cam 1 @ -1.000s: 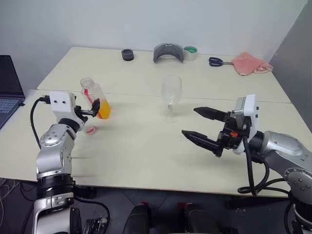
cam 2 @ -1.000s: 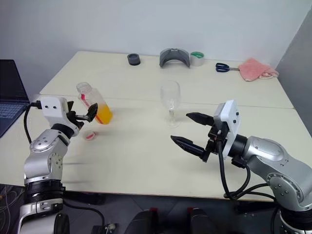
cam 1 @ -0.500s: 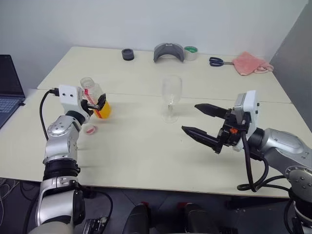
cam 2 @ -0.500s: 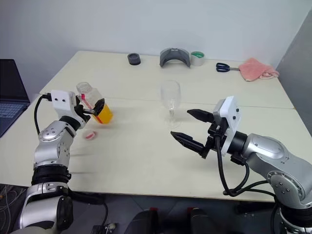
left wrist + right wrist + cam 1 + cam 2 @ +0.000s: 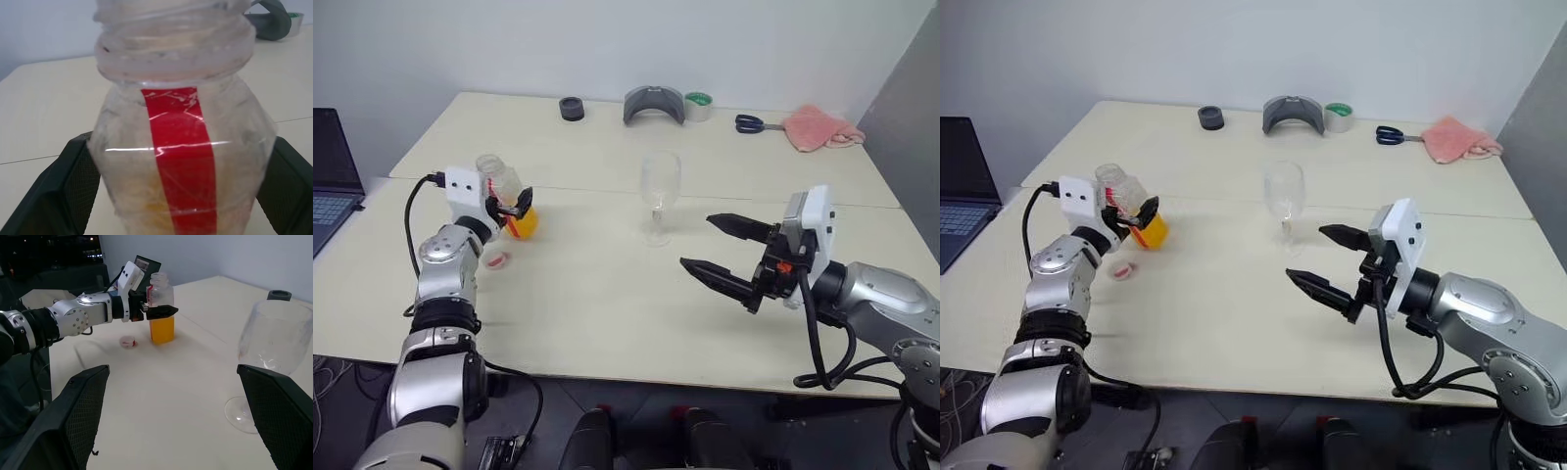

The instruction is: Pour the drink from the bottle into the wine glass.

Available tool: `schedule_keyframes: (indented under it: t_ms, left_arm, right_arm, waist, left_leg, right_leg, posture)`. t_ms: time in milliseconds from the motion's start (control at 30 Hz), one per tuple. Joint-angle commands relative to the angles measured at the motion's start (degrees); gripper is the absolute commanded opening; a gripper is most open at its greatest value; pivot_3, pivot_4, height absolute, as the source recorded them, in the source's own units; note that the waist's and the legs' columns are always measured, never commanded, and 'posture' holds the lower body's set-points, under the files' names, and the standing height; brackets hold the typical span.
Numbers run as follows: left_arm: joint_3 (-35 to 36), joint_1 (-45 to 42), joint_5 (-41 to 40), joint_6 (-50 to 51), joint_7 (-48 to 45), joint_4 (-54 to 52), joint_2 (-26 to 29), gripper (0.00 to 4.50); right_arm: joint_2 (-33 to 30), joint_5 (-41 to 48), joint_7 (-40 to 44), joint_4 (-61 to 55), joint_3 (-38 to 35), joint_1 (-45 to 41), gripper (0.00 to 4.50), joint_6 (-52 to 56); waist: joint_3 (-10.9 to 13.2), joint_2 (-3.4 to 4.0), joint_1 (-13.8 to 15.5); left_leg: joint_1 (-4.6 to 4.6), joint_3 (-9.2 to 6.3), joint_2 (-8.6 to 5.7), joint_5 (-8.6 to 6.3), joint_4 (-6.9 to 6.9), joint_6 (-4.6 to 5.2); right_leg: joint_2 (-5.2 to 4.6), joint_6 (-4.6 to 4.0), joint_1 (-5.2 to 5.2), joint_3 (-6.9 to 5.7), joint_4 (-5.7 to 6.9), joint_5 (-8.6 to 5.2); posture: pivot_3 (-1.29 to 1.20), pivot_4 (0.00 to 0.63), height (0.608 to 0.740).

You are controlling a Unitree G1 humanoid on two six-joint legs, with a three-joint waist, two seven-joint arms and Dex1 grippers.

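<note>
The left gripper's black fingers are beside both sides of the bottle's upper body (image 5: 183,147) in the left wrist view, so the left gripper needs to close on the bottle.
The bottle (image 5: 501,181) stands uncapped on the table's left side, with the orange drink (image 5: 521,224) filling its lower part. My left gripper (image 5: 509,206) is open around its upper body, one black finger (image 5: 63,191) on each side, close to the walls. A small red-and-white cap (image 5: 496,259) lies on the table just in front of it. Mid-table stands the wine glass (image 5: 660,186), upright and clear. Right of and nearer than the glass, my right gripper (image 5: 697,241) hovers open and holds nothing, pointing toward the bottle (image 5: 160,298).
A laptop (image 5: 328,186) sits at the far left edge. Along the back edge lie a black round piece (image 5: 571,108), a grey curved object (image 5: 653,103), a tape roll (image 5: 697,105), scissors (image 5: 751,123) and a pink cloth (image 5: 818,127).
My left gripper has slid forward so its open fingers now reach past the bottle's sides. The bottle, the glass and my right gripper have stayed put.
</note>
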Motion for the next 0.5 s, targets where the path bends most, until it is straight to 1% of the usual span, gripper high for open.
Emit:
schedule_keyframes:
  t_ms: [33, 100, 200, 400, 433, 500]
  left_arm:
    - [-0.2, -2.37, 0.95, -3.12, 0.23, 2.04, 1.05, 4.5]
    - [-0.24, -2.92, 1.07, -3.95, -0.17, 3.26, 0.96, 4.5]
    - [-0.33, -3.84, 1.54, -5.2, -0.02, 5.47, 1.04, 3.91]
    - [-0.18, -4.9, 1.8, -6.33, -0.23, 7.35, 0.95, 2.05]
    - [-0.17, -5.0, 1.78, -6.39, -0.24, 7.44, 0.93, 1.84]
    - [-0.17, -5.15, 1.82, -6.48, -0.21, 7.63, 0.98, 1.72]
  right_arm:
    - [-0.63, -0.57, 0.3, -2.21, -1.95, 0.38, 4.45, -1.9]
    - [-0.79, -1.03, 0.64, -2.17, -1.96, 0.96, 4.45, -2.35]
    - [-0.81, -1.19, 0.61, -2.5, -1.94, 1.59, 4.5, -2.82]
    - [-0.59, -2.0, 0.66, -2.65, -1.6, 2.13, 4.5, -3.54]
    - [-0.54, -2.1, 0.64, -2.64, -1.54, 2.13, 4.5, -3.66]
    - [-0.34, -2.29, 0.51, -2.59, -1.42, 2.13, 4.5, -3.9]
  waist:
    - [0.0, 0.0, -0.05]
    - [0.0, 0.0, -0.03]
    - [0.0, -0.01, -0.02]
    - [0.0, -0.01, -0.05]
    - [0.0, -0.01, -0.05]
    - [0.0, 0.0, -0.05]
  left_leg:
    - [0.0, 0.0, 0.01, 0.0, 0.0, 0.0]
    - [0.0, -0.01, 0.01, 0.0, 0.0, 0.0]
    - [-0.01, 0.0, 0.0, 0.0, 0.0, 0.0]
    - [-0.01, 0.01, 0.0, 0.0, 0.01, 0.0]
    - [-0.02, 0.0, 0.0, 0.0, 0.01, 0.0]
    - [-0.02, 0.01, 0.0, 0.0, 0.01, 0.0]
  right_leg:
    - [0.0, 0.0, 0.0, 0.0, 0.0, 0.0]
    - [0.01, 0.0, 0.0, -0.02, 0.01, 0.0]
    - [0.0, 0.01, 0.0, -0.02, 0.01, 0.0]
    - [0.01, 0.0, 0.0, -0.03, 0.02, 0.0]
    - [0.01, 0.0, 0.0, -0.04, 0.02, 0.0]
    - [0.01, 0.0, 0.0, -0.04, 0.03, 0.0]
  posture:
    - [0.0, 0.15, 0.74]
    - [0.0, 0.15, 0.74]
    - [0.0, 0.15, 0.74]
    - [0.0, 0.15, 0.74]
    - [0.0, 0.15, 0.74]
    - [0.0, 0.15, 0.74]
